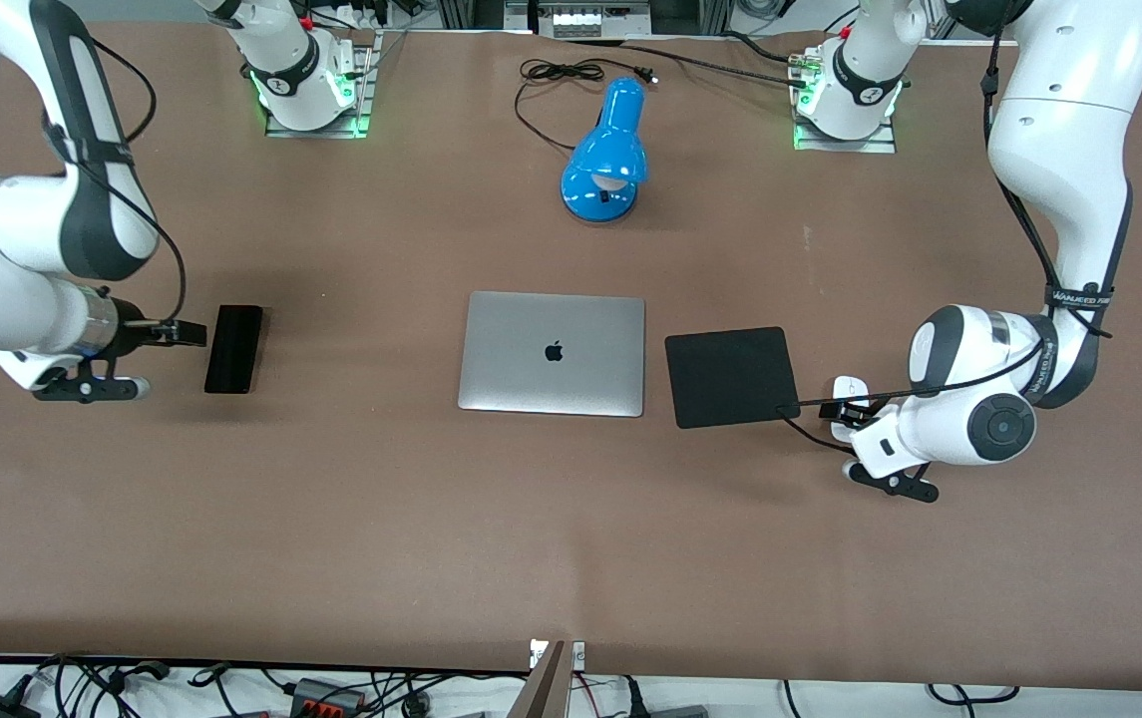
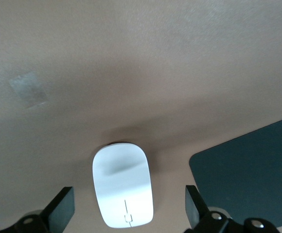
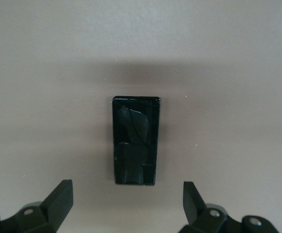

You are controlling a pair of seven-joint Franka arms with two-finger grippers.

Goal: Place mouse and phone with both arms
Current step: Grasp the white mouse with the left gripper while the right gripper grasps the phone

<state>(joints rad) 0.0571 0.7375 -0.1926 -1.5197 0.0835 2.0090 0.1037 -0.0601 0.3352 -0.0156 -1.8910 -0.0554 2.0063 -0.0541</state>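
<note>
The white mouse (image 2: pixel 123 187) is below my left gripper's fingers, so it isn't time to close yet. My left gripper needs to go down to the mouse first, then close on it.
The white mouse (image 1: pixel 848 386) lies on the brown table beside the black mouse pad (image 1: pixel 730 376), toward the left arm's end. My left gripper (image 1: pixel 845 409) is low over it and open; in the left wrist view the mouse (image 2: pixel 123 187) sits between the spread fingers (image 2: pixel 61 209), untouched. The black phone (image 1: pixel 233 349) lies flat toward the right arm's end. My right gripper (image 1: pixel 191 334) is open and empty above the table, off the phone's short end; in the right wrist view the phone (image 3: pixel 136 141) lies just ahead of the open fingers (image 3: pixel 61 199).
A closed silver laptop (image 1: pixel 553 352) lies mid-table next to the mouse pad, whose corner shows in the left wrist view (image 2: pixel 253 174). A blue desk lamp (image 1: pixel 607 155) with a black cable (image 1: pixel 561 75) lies near the arm bases.
</note>
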